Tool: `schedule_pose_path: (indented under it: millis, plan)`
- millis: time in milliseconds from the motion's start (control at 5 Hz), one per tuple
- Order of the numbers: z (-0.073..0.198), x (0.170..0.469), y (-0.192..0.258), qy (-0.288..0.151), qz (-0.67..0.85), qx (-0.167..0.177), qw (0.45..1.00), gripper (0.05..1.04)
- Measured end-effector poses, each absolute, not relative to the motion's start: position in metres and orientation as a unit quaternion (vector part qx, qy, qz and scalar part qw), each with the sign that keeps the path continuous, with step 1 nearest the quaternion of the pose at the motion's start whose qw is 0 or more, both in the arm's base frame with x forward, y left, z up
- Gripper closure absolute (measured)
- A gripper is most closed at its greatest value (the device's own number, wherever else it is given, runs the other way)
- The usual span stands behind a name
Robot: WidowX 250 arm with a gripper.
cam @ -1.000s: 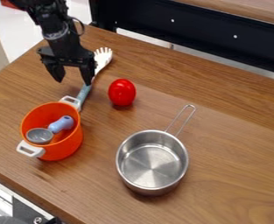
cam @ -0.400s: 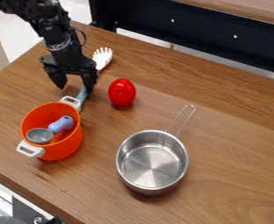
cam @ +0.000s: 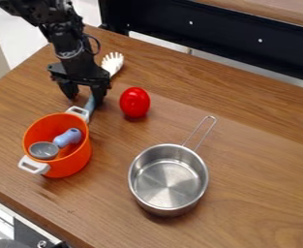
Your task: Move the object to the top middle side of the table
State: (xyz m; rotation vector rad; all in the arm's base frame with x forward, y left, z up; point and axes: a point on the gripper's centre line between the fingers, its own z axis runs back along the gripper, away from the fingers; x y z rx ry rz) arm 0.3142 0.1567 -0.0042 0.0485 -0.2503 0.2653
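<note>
I should next grab the serving utensil by its blue-grey handle with my gripper, to move it to the top middle side of the table.
The gripper (cam: 85,101) hangs at the upper left, its two fingers apart, just above the back handle of the orange pot (cam: 75,163). Its right finger is in front of part of a serving utensil, which has a white slotted head (cam: 113,62) and a blue-grey handle (cam: 89,104); whether they touch I cannot tell. Inside the pot lies a grey scoop (cam: 43,150) with a light blue handle. A round red object (cam: 135,102) rests on the wood to the right of the gripper. A steel saucepan (cam: 168,181) stands lower right, its wire handle angled up and right.
The wooden table (cam: 257,160) reaches the right edge of the view. Beyond its back edge runs a black panel (cam: 224,36) with a wooden surface above. At the lower left, past the front edge, is a white and black appliance (cam: 14,227).
Over the last second the gripper has come down, lower beside the utensil's handle. The pot, the red object and the saucepan have kept their places.
</note>
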Motion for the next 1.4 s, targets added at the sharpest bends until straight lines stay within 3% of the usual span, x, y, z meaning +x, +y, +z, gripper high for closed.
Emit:
schedule_pose_path:
  millis: [200, 400, 600, 1000, 1200, 1400]
  plan:
    - [-0.004, 0.316, 0.156, -0.116, 0.135, 0.016, 0.984, 0.626]
    - [0.001, 0.319, 0.159, -0.109, 0.139, 0.01, 0.984, 0.848]
    - [0.002, 0.326, 0.164, -0.111, 0.154, 0.01, 0.982, 0.895]
    - [0.023, 0.347, 0.167, -0.142, 0.185, -0.002, 0.972, 0.895]
    - [0.049, 0.352, 0.167, -0.156, 0.204, -0.009, 0.966, 0.895]
    - [0.067, 0.358, 0.159, -0.125, 0.257, -0.014, 0.958, 0.895]
